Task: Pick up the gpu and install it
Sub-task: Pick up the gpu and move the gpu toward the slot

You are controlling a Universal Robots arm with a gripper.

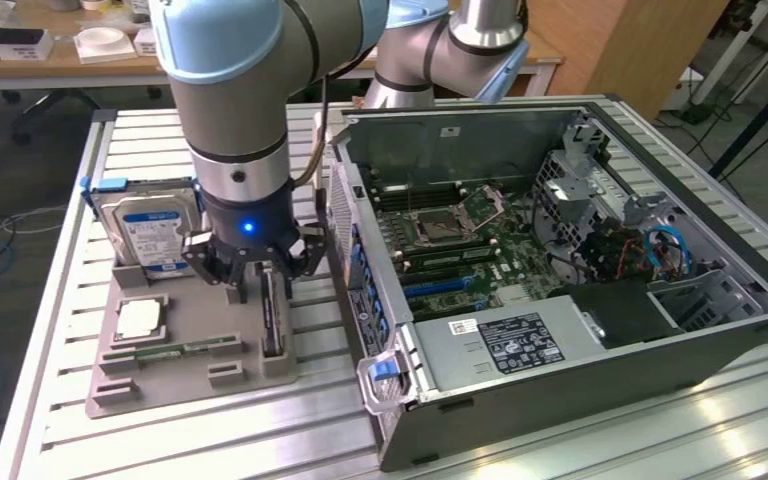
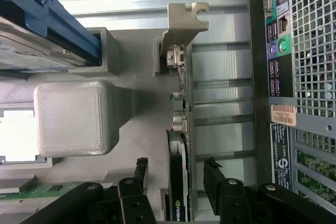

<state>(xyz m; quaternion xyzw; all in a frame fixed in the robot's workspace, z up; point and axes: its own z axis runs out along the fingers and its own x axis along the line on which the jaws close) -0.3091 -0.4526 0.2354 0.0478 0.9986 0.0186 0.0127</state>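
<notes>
My black fingers are on both sides of the GPU's black cooler (image 1: 272, 310), so my gripper should close on the GPU now.
The gpu (image 1: 273, 325) stands on edge in a slot of the grey holder tray (image 1: 184, 390), to the exterior view's left of the open computer case (image 1: 558, 250). In the wrist view the gpu (image 2: 181, 124) is seen edge-on, with its silver end bracket (image 2: 182, 27) at the far end and its black cooler nearer the camera. My gripper (image 1: 261, 285) is lowered over the card and open. Its gripper (image 2: 176, 174) straddles the card, one of the black fingers (image 2: 140, 170) on each side with a small gap to the card.
On the same tray sit a hard drive with a blue-white label (image 1: 151, 230), a processor chip (image 1: 137, 320) and a narrow memory strip (image 1: 177, 352). The case's rear port panel (image 2: 278, 66) is close beside the card. The motherboard (image 1: 458, 250) lies exposed inside the case.
</notes>
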